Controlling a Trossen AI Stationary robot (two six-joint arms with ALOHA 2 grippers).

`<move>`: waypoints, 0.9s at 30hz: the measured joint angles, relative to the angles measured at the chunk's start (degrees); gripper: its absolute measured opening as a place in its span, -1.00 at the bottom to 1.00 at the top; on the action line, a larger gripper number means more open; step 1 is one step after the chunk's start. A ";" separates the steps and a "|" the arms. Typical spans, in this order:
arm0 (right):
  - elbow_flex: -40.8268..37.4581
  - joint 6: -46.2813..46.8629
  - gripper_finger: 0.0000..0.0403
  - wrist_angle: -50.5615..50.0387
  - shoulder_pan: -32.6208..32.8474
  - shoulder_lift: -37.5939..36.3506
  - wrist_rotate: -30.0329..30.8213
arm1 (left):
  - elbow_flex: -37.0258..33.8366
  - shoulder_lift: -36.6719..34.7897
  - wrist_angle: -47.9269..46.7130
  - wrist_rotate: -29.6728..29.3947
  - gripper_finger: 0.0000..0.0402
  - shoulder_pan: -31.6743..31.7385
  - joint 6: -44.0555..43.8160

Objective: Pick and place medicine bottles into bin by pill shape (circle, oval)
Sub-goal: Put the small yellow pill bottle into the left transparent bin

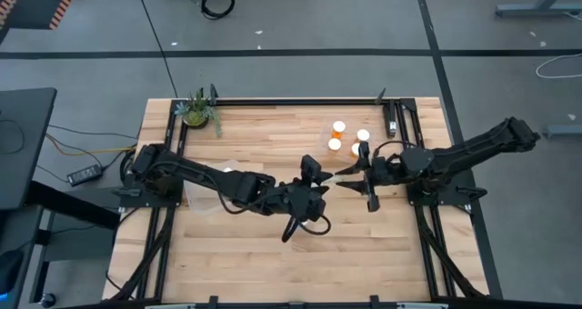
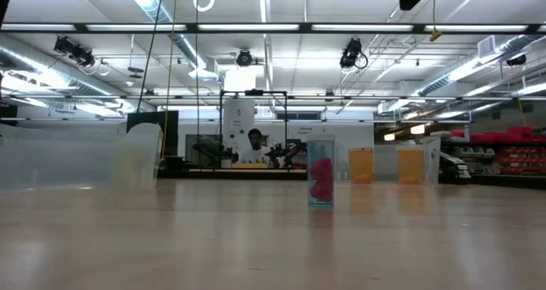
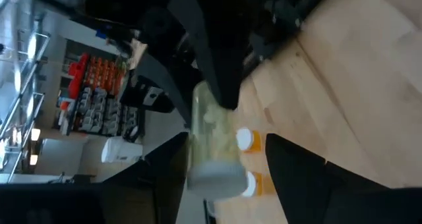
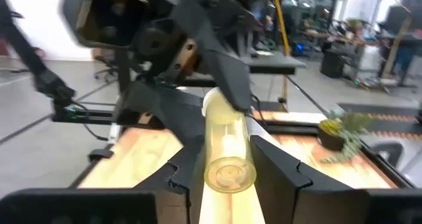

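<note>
The yellowish bottle should go into its clear bin (image 1: 202, 198) to be sorted, so my left gripper will next grab the bottle by its end with the cap (image 1: 330, 179).
A translucent yellowish bottle (image 1: 344, 174) with a white cap (image 3: 214, 179) hangs level above the table's middle, between my two grippers. My right gripper (image 4: 224, 141) comes from the table's right and is shut on it. My left gripper (image 3: 226, 140) comes from the left and is open. Its fingers (image 3: 300, 178) stand on either side of the bottle's cap end, and a gap shows on one side. Several more medicine bottles (image 1: 338, 125), white-capped and orange, stand upright in a clear bin at the far right. My right gripper pinches the bottle's body near its base end (image 4: 227, 145) between its two fingers. The fingers reach in level from the table's right and lie along the bottle. The bottle is lifted clear and lies level, its round base toward my right wrist and its cap toward my left gripper.
A small potted plant (image 1: 198, 109) stands at the far left corner. In the low view, clear bins (image 2: 141, 158) stand at the left, and a small clear container (image 2: 321, 181) holding something pink stands mid-table. A black frame (image 1: 273, 100) borders the table.
</note>
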 joint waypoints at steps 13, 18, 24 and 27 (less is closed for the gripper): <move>0.04 -3.35 -0.41 2.70 5.47 -2.92 -1.77 | -0.02 -0.96 9.60 5.95 -0.05 -1.18 4.00; 0.04 -3.73 -0.41 3.19 5.65 -2.85 -1.77 | -0.02 -0.98 11.41 8.80 -0.10 -1.06 6.16; 0.03 -3.90 -0.41 3.38 5.65 -2.81 -1.77 | -0.02 -0.98 11.50 9.87 -0.19 -0.42 6.21; 0.02 -3.92 -0.41 3.44 5.65 -2.81 -1.77 | -0.02 -0.98 11.59 9.88 -0.27 -0.41 6.51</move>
